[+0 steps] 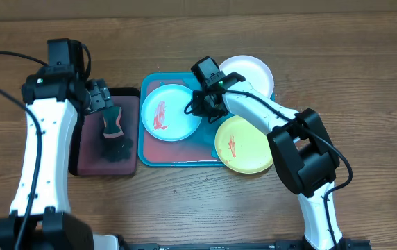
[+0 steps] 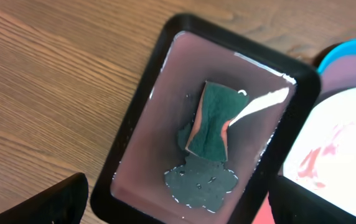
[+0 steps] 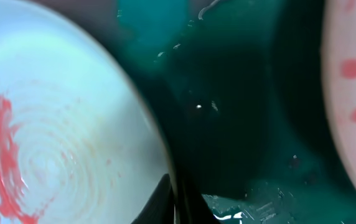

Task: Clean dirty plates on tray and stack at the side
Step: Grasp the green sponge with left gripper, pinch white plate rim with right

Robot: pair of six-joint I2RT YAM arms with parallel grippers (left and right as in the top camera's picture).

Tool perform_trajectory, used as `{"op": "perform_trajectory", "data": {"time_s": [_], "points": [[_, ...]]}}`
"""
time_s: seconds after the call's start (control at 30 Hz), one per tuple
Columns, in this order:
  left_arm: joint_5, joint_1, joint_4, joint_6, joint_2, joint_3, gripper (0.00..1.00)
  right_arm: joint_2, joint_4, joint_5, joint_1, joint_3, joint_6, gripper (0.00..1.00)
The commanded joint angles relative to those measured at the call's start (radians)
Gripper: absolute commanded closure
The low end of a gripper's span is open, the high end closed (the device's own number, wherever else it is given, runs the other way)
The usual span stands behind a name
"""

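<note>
The green sponge needs its pink bottom free to clean the plates, so my left gripper should take hold of it across its narrow middle (image 1: pixel 112 122) (image 2: pixel 214 122).
The light blue plate (image 1: pixel 169 112) with a red smear lies in the left half of the teal tray (image 1: pixel 174 155). The white plate (image 1: pixel 250 71) sits at the tray's far right corner. The yellow-green plate (image 1: pixel 246 144) with a small red smear lies over the near right corner. My right gripper (image 1: pixel 202 104) is shut on the light blue plate's right rim; in the right wrist view its fingers (image 3: pixel 179 200) pinch the plate's edge (image 3: pixel 60 124) over the tray's floor (image 3: pixel 240 124). My left gripper (image 1: pixel 103 96) hangs open and empty above the black tray.
A smaller black tray (image 1: pixel 91 149) stands left of the teal one, holding a green sponge (image 2: pixel 212 121) and a puddle of dark water (image 2: pixel 200 183). Open left fingers (image 2: pixel 178 214) frame it. A pale plate with red spots (image 3: pixel 352 93) is at the right wrist view's right edge.
</note>
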State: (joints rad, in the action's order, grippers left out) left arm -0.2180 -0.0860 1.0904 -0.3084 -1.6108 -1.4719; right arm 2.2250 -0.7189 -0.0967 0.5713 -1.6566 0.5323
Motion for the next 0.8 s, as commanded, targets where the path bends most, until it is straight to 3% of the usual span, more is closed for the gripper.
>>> {"op": "perform_trajectory", "data": {"time_s": [0.0, 0.27, 0.5, 0.77], "points": [[0.033, -0.005, -0.002, -0.010, -0.074, -0.021, 0.09, 0.010, 0.004, 0.044, 0.003, -0.002, 0.022, 0.96], [0.059, -0.005, -0.020, 0.080, -0.246, -0.021, 0.27, 0.010, 0.008, 0.044, 0.004, 0.001, 0.022, 0.96], [0.144, -0.005, -0.146, 0.206, -0.377, -0.021, 0.44, 0.010, 0.014, 0.044, 0.004, 0.001, 0.021, 0.96], [0.194, -0.005, -0.144, 0.235, -0.459, -0.021, 0.64, 0.010, 0.014, 0.045, 0.004, 0.001, 0.018, 0.96]]}}
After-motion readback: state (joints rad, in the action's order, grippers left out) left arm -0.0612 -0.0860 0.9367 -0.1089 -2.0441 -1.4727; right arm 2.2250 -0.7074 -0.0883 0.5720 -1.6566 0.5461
